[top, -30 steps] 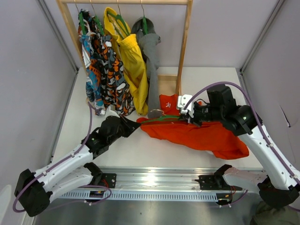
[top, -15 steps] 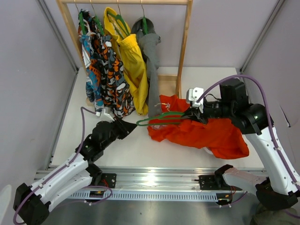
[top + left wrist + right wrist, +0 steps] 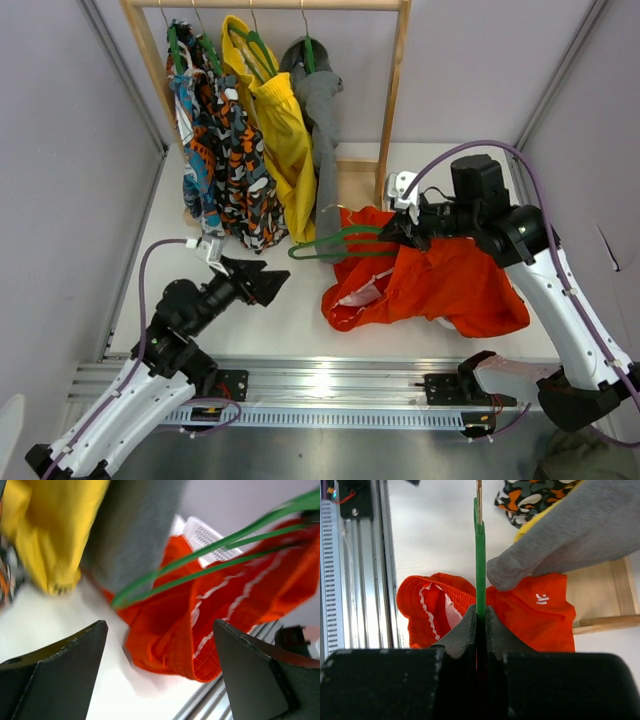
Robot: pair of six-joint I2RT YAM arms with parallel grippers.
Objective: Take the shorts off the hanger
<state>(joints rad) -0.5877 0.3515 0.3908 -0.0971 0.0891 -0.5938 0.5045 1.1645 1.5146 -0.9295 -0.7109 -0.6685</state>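
Note:
I need to grab the green hanger by its bare end [image 3: 300, 250] [image 3: 125, 596] with my left gripper next. That leaves the hanger's other end free for removing the shorts.
The orange-red shorts [image 3: 440, 285] lie bunched on the table right of centre, their waistband end [image 3: 170, 640] toward the left arm. My right gripper [image 3: 397, 232] is shut on the green hanger [image 3: 330, 243] and holds it just above the shorts. The hanger's left part sticks out bare. Whether its right end sits inside the cloth is hidden. In the right wrist view the gripper [image 3: 480, 616] pinches the hanger [image 3: 479, 555] edge-on over the shorts [image 3: 535, 615]. My left gripper [image 3: 272, 283] is open, empty and apart from the shorts; in its wrist view the fingers [image 3: 55, 675] frame part of the shorts.
A wooden rack [image 3: 397, 100] at the back carries patterned garments [image 3: 225, 150], yellow shorts [image 3: 275, 130] and a grey garment [image 3: 322, 130] on green hangers. In the left wrist view a white basket [image 3: 207, 540] shows behind the shorts. A metal rail [image 3: 330, 385] runs along the near edge.
My left gripper opened, let go of the shorts and drew back toward the near left. The right gripper raised the hanger, and the shorts bunched up to the right.

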